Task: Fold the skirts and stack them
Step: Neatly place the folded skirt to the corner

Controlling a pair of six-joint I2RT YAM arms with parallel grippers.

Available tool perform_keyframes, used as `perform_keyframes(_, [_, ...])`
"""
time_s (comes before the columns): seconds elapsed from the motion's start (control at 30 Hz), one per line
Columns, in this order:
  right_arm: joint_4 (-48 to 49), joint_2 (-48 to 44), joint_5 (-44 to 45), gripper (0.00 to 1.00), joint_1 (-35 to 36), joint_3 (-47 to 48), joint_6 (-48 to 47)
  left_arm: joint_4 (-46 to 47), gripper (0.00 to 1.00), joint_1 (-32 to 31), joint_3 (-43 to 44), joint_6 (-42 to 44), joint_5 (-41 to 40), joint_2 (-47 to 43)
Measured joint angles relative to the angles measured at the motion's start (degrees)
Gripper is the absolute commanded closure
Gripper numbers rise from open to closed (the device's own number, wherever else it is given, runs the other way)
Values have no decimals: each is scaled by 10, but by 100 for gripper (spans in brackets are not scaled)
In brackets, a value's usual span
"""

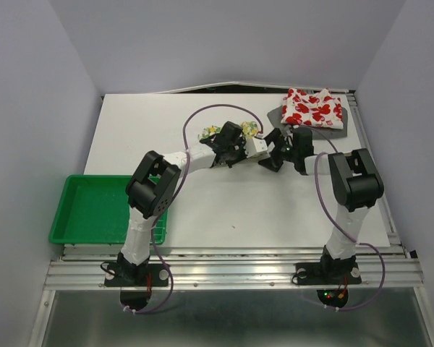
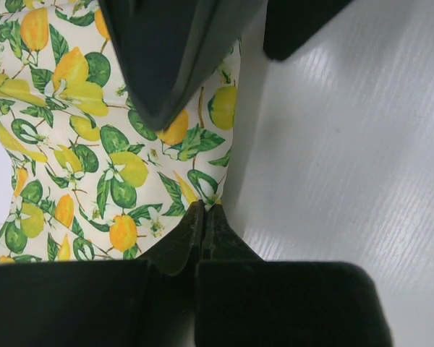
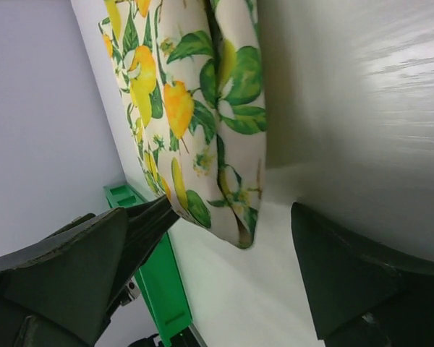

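My right gripper grabs the lemon skirt's folded corner [image 1: 260, 150] next, layers together, so the skirt stays folded while I stack it on the red-print skirt [image 1: 315, 107].
The lemon skirt [image 2: 94, 144] is pinched at a fold by my left gripper [image 2: 204, 211], which is shut on it. In the top view only bits of the lemon skirt [image 1: 252, 129] show beside the left wrist; the rest is hidden under the arm. My right gripper [image 3: 235, 210] is open, its jaws on either side of the hanging cloth [image 3: 224, 108], the left finger [image 3: 141, 224] clear of its edge. In the top view my left gripper [image 1: 266, 150] and right gripper [image 1: 277, 154] meet near the table's middle. The red-print skirt [image 1: 315, 107] lies folded on the grey skirt [image 1: 276, 116] at the back right.
A green plastic tray [image 1: 94, 210] sits at the table's left front edge and also shows in the right wrist view [image 3: 155, 282]. Grey walls stand behind and beside the white table [image 1: 239, 210]. A metal rail runs along the near edge.
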Motion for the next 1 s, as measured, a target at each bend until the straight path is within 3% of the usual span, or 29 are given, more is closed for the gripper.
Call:
perform_keyframes(0.1, [37,15,19,5,28,0,22,1,100,1,2,-10,9,0])
perform_keyframes(0.4, [83,60,87,27,55,34,50,1,100,7,2,-24,28,0])
perform_keyframes(0.5, [90,76,100,37,55,47,53,2,100,8,2,-26,33,0])
perform_keyframes(0.7, [81,92,119,72,55,62,32,4,99,10,2,-26,39,0])
perform_keyframes(0.73, [77,94,121,85,55,68,22,4,96,10,2,-27,40,0])
perform_keyframes(0.8, [66,98,123,99,55,80,-3,6,78,11,2,-25,41,0])
perform_keyframes(0.83, [60,99,121,99,55,87,-15,6,71,11,2,-28,41,0])
perform_keyframes(0.87, [47,100,121,99,56,96,-32,6,55,12,1,-28,40,-1])
perform_keyframes(0.97, [4,100,128,99,61,130,-86,-6,32,13,-7,-36,44,-16])
perform_keyframes(1.0, [-16,100,133,99,62,146,-111,-8,15,14,-12,-41,46,-23])
